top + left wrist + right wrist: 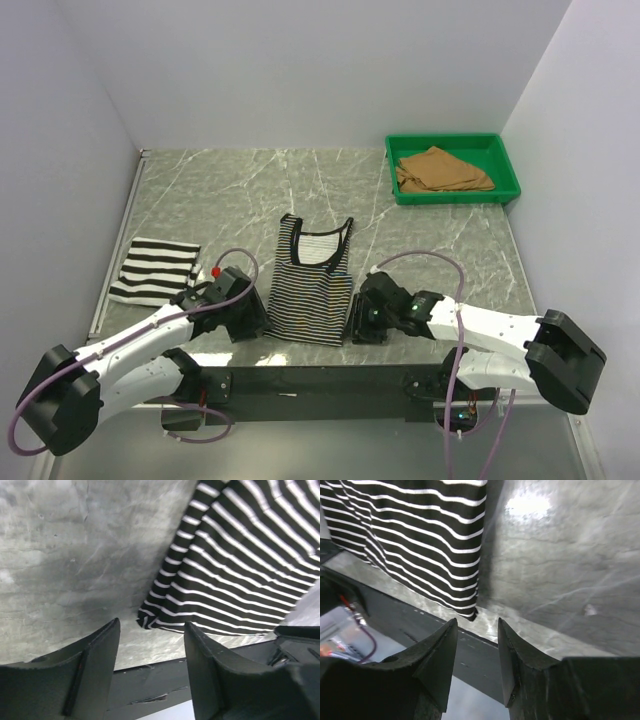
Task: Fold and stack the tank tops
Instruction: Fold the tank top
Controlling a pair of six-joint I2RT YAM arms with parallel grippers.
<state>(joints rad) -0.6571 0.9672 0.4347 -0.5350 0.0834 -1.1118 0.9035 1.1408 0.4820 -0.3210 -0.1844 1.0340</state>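
The tank top's hem should fold toward the neck. I next need to grab the thin-striped tank top at its near hem corner [269,332] [147,621] with my left gripper.
The thin-striped tank top [310,285] lies spread flat at the table's near middle, neck away from me. My left gripper [262,325] is open and empty just off its near left hem corner [150,620]. My right gripper [352,328] is open and empty just off its near right hem corner [474,612]. The wide-striped tank top [155,270] lies folded at the left. The tan-brown tank top [440,170] lies bunched in the green tray [505,165].
The black base rail [320,380] runs along the near edge below both grippers. A metal strip [120,235] borders the table's left side. White walls close in the back and both sides.
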